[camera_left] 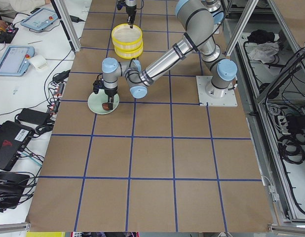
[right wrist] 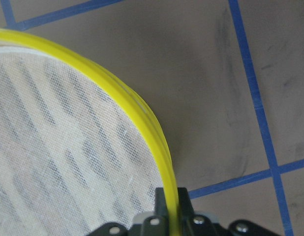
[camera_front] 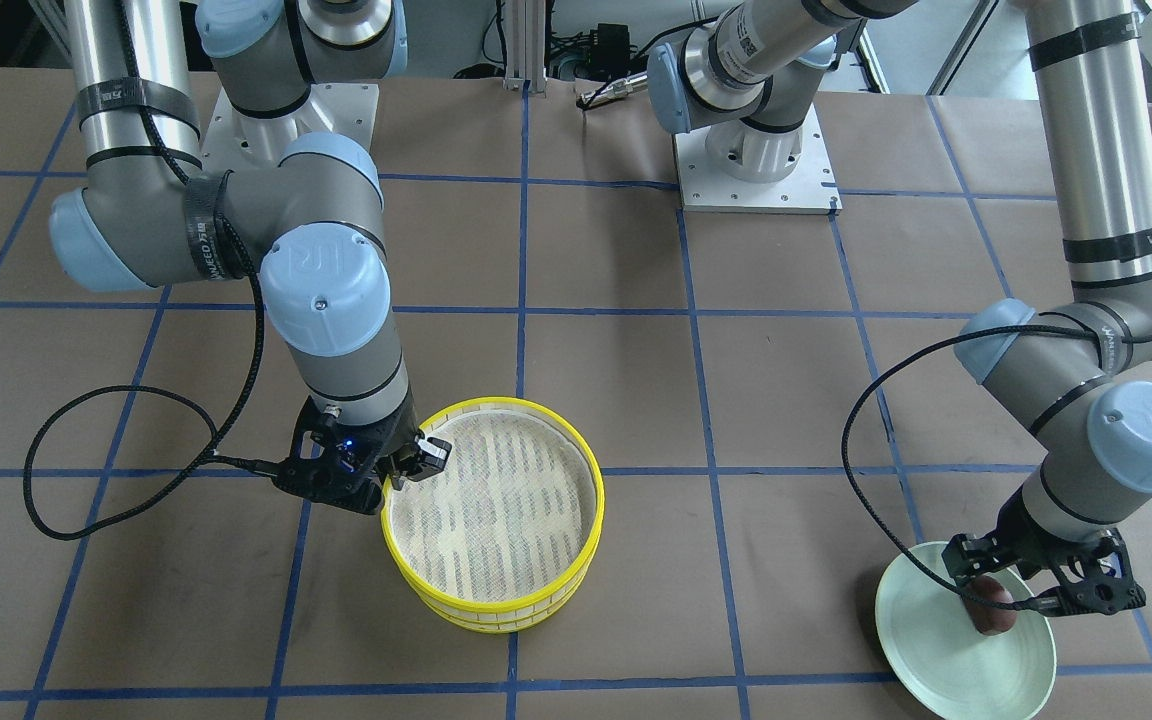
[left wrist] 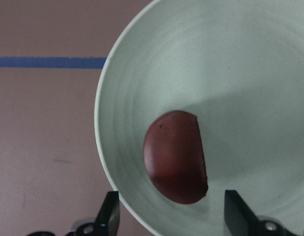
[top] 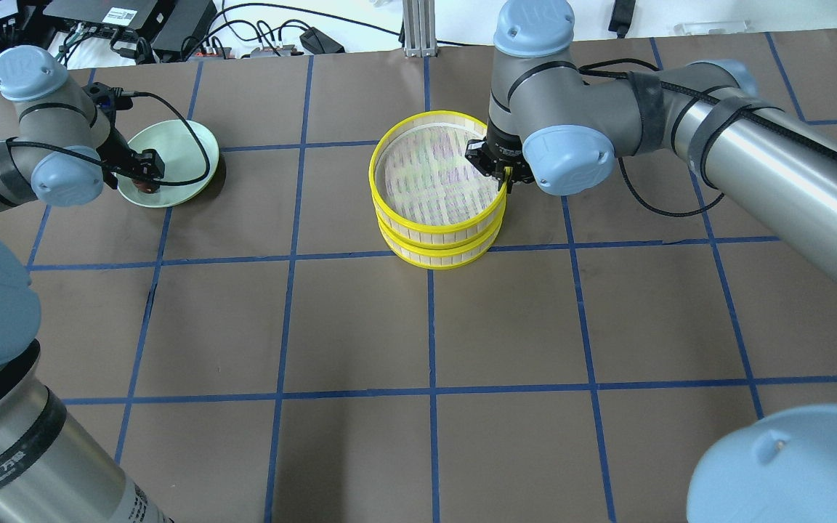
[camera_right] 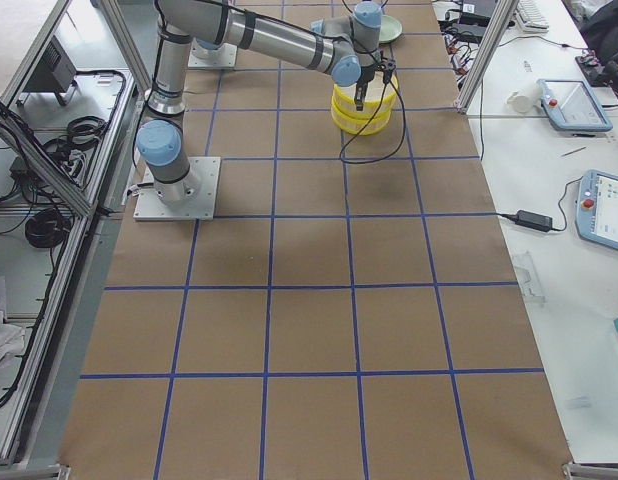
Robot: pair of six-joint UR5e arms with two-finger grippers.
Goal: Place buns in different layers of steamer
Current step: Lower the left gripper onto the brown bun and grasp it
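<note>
The dark reddish-brown bun needs to go in a steamer layer [camera_front: 494,516], so I should next grab it by its plump body [camera_front: 989,606] with my left gripper.
Two yellow-rimmed steamer layers stand stacked, the top layer [camera_front: 596,480] on the lower layer [camera_front: 496,622]; the top mesh is bare. My right gripper [camera_front: 398,478] is shut on the top layer's rim [right wrist: 137,110], one finger inside and one outside. The dark reddish-brown bun [left wrist: 176,157] lies on the pale green plate [left wrist: 216,64]. My left gripper [left wrist: 172,204] is open, low over the plate, a finger on either side of the bun's near end. The cream-white bun is out of view.
The plate [top: 179,145] sits near the table's far left corner in the overhead view, the steamer stack [top: 433,221] at the far middle. Brown paper with blue tape lines covers the table. Cables hang from both wrists.
</note>
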